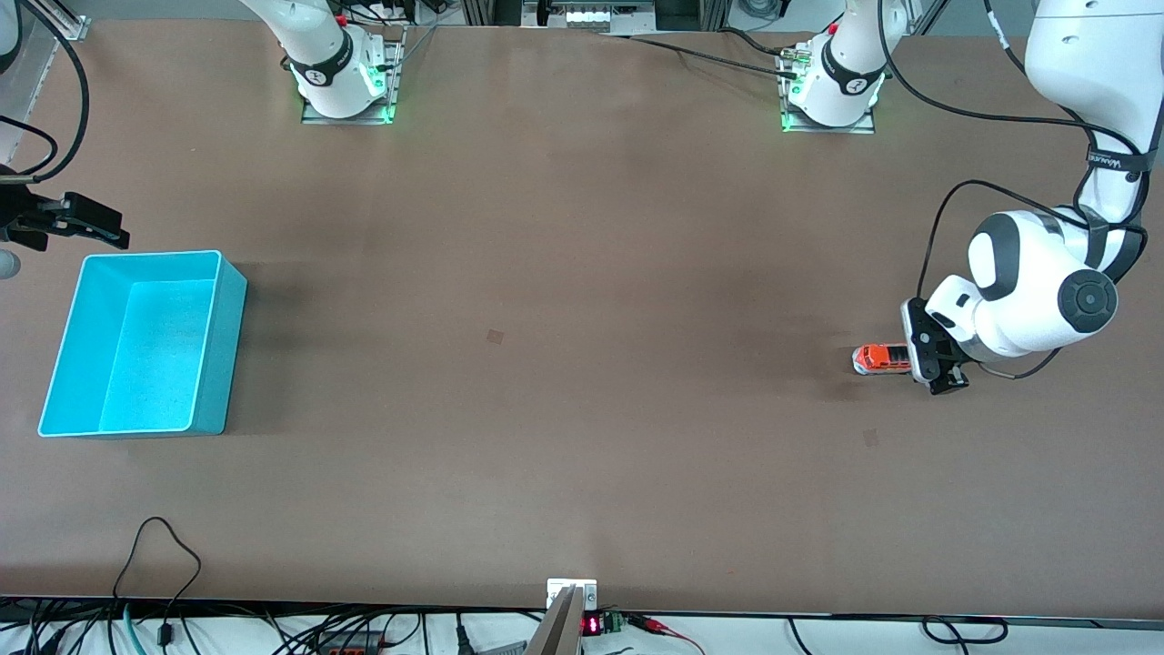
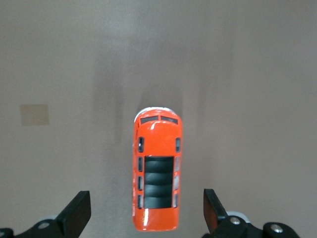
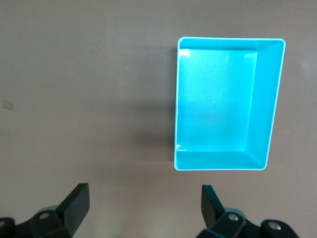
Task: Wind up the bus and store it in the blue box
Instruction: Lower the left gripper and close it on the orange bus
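Note:
My left fingers would miss the orange bus's rear end from above. They need to lower to both sides before closing.
The small orange bus [image 1: 880,359] stands on the table near the left arm's end. In the left wrist view the bus [image 2: 157,163] shows its dark roof panel, and its rear end lies between the fingers without touching them. My left gripper [image 1: 934,366] is open and hangs low over that rear end; it also shows in its own wrist view [image 2: 146,201]. The blue box [image 1: 218,346] is empty at the right arm's end of the table, also seen in the right wrist view [image 3: 265,99]. My right gripper [image 1: 91,223] [image 3: 143,193] is open and empty, up over the table beside the box.
Small square tape marks lie on the brown table near the middle [image 1: 496,336] and nearer the front camera than the bus [image 1: 870,438]. Cables and a small display [image 1: 591,625] run along the table's front edge.

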{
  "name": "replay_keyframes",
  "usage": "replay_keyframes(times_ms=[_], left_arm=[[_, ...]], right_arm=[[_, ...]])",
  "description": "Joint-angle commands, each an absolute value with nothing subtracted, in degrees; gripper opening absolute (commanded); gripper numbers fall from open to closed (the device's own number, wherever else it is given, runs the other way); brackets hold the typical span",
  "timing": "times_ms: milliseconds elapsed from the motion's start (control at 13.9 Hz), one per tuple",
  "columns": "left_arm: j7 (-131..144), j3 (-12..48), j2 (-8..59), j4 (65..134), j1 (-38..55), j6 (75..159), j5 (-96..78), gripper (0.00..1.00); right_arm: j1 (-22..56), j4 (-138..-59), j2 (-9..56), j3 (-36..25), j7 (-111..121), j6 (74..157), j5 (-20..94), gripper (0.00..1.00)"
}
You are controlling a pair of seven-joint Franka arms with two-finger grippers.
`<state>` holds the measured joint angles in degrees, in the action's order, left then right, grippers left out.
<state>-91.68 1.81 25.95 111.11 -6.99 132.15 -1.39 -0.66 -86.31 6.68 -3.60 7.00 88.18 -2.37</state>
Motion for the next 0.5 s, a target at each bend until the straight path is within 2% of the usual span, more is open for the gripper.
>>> replay_keyframes(times_ms=[0,430], left_arm=[[-94.4,2.7,27.3,111.2,-8.2,133.9,-0.6,1.0],[-93.9,2.7,28.7,111.6,-8.1,134.3,-1.1,1.0]], right_arm=[[-1.1,-85.5,6.6,-3.4,6.9,87.1,-2.5,1.0],[-1.1,-85.5,6.6,-3.4,6.9,86.8,-2.5,1.0]])
